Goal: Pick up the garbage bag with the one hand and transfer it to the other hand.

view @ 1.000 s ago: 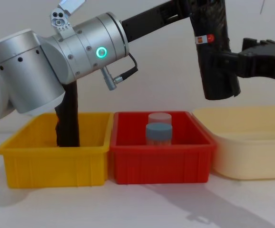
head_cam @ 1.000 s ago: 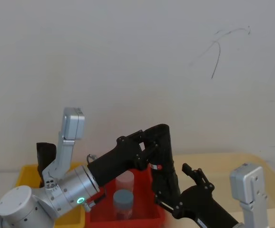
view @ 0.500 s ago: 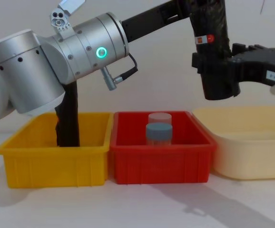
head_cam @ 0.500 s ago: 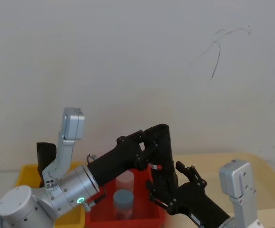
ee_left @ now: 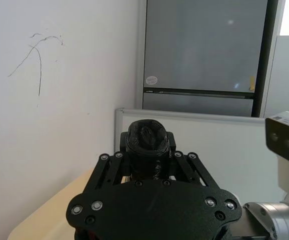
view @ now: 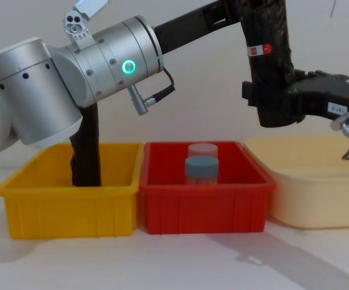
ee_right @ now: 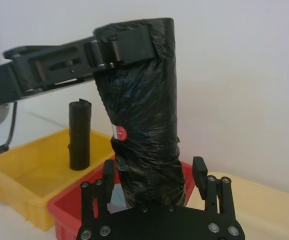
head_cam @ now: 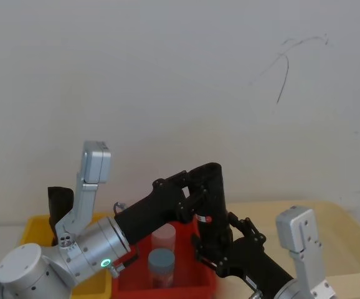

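My right gripper grabs the garbage bag (view: 270, 66) by its lower end (view: 274, 112) next, to take it from my other hand.
The garbage bag (view: 270, 66), a tall black shiny roll with a white-and-red sticker, hangs upright above the red bin (view: 204, 208). My left gripper (view: 242, 8), on the silver arm with the green ring light, is shut on the roll's top end. The same gripper (ee_right: 119, 41) shows clamped across the top of the garbage bag (ee_right: 144, 110) in the right wrist view. My right gripper (ee_right: 154, 175), slim and black, is open, with one finger on each side of the roll's lower part and small gaps showing. From the chest view the right gripper (view: 271, 99) comes in from the right.
A second black roll (view: 87, 145) stands in the yellow bin (view: 66, 211) on the left. Two capped jars (view: 201, 163) stand in the red bin. A cream tray (view: 319, 181) sits on the right. A white wall lies close behind.
My right gripper has moved left from beside the roll until its open fingers straddle the roll's lower part. The left arm and the roll have stayed still.
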